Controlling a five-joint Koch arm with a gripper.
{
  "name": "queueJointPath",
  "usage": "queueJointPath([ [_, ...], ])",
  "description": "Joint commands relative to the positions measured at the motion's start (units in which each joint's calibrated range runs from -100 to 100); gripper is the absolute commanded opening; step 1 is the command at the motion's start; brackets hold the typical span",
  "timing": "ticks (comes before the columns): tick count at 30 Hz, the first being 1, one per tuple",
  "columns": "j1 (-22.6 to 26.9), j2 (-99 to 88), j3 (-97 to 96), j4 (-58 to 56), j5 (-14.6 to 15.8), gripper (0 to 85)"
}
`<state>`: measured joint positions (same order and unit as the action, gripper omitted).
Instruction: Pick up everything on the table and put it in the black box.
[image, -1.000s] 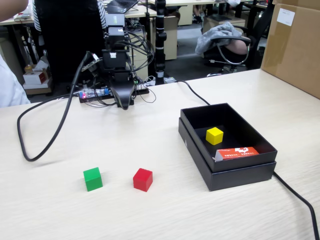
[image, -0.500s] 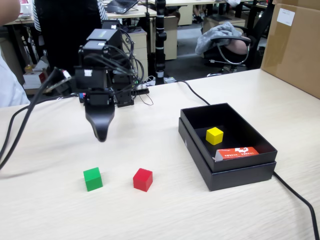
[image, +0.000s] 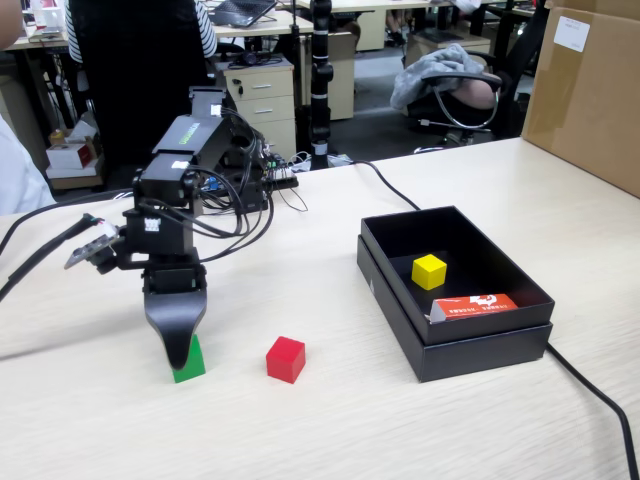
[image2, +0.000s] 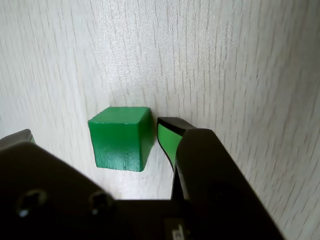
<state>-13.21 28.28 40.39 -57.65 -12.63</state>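
Note:
My gripper grabs the green cube (image2: 120, 137) by its opposite sides next, to put it in the black box.
The green cube (image2: 120, 137) rests on the pale table (image: 320, 430), between my gripper's (image2: 95, 134) two jaws. The gripper is open: its right finger stands just beside the cube and the left one is well apart from it. In the fixed view the gripper (image: 178, 348) points straight down and hides most of the green cube (image: 192, 366). A red cube (image: 285, 359) lies on the table just to the right. The yellow cube (image: 429, 271) sits inside the black box (image: 470, 345) at the right.
A flat orange-red and white carton (image: 475, 305) lies in the box's front. A black cable (image: 595, 395) runs off the front right, and another crosses the table at the far left. A big brown carton (image: 590, 90) stands at the back right.
The arm has swung from the back of the table forward and to the left, then dropped down until its jaws sit either side of the green cube. The cubes have not moved.

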Motion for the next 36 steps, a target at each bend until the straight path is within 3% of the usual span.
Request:
queueJointPath([
  [1, -0.1, -0.1, 4.7, 0.8, -0.4, 47.6],
  [10, 0.1, 0.9, 3.7, 0.1, -0.6, 40.0],
  [12, 0.2, 0.9, 3.7, 0.1, -0.6, 32.7],
  [17, 0.1, 0.7, 3.6, 0.1, -0.6, 0.9],
  [27, 0.5, -12.5, 0.0, -0.4, 1.3, 0.9],
  [36, 3.5, -42.2, -15.9, -6.1, 6.2, 0.8],
])
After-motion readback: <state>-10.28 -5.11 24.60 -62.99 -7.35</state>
